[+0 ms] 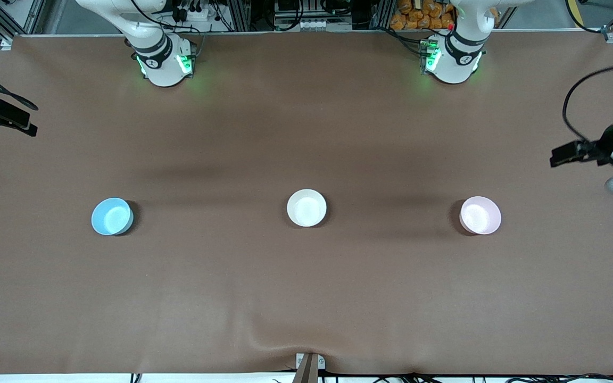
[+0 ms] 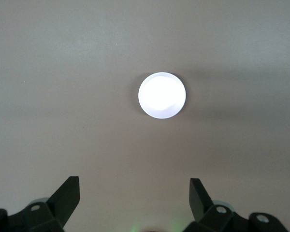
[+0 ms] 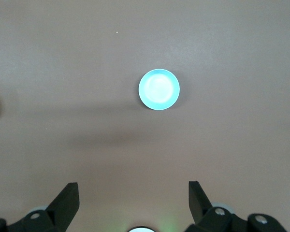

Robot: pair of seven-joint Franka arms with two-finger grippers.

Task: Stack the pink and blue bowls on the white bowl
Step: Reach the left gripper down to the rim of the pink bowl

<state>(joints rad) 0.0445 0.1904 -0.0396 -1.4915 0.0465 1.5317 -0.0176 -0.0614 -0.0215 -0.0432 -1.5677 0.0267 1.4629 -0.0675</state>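
Note:
The pink bowl needs to be stacked on the white bowl (image 1: 306, 207), so my left gripper should next grab the pink bowl by its rim (image 1: 480, 198).
Three small bowls stand in a row on the brown table. The blue bowl (image 1: 112, 216) is toward the right arm's end, the white bowl (image 1: 306, 207) is in the middle, and the pink bowl (image 1: 480, 215) is toward the left arm's end. All three are upright, empty and well apart. My left gripper (image 2: 134, 186) is open and empty, high over the table, with the pink bowl (image 2: 162, 95) below it, washed out to near white. My right gripper (image 3: 133, 191) is open and empty, high over the table, with the blue bowl (image 3: 159, 89) below it.
The brown mat (image 1: 306, 298) covers the whole table and has a small wrinkle at its front edge. The two arm bases (image 1: 163, 64) (image 1: 453, 61) stand along the back edge. Black camera gear (image 1: 3, 118) juts in at the right arm's end.

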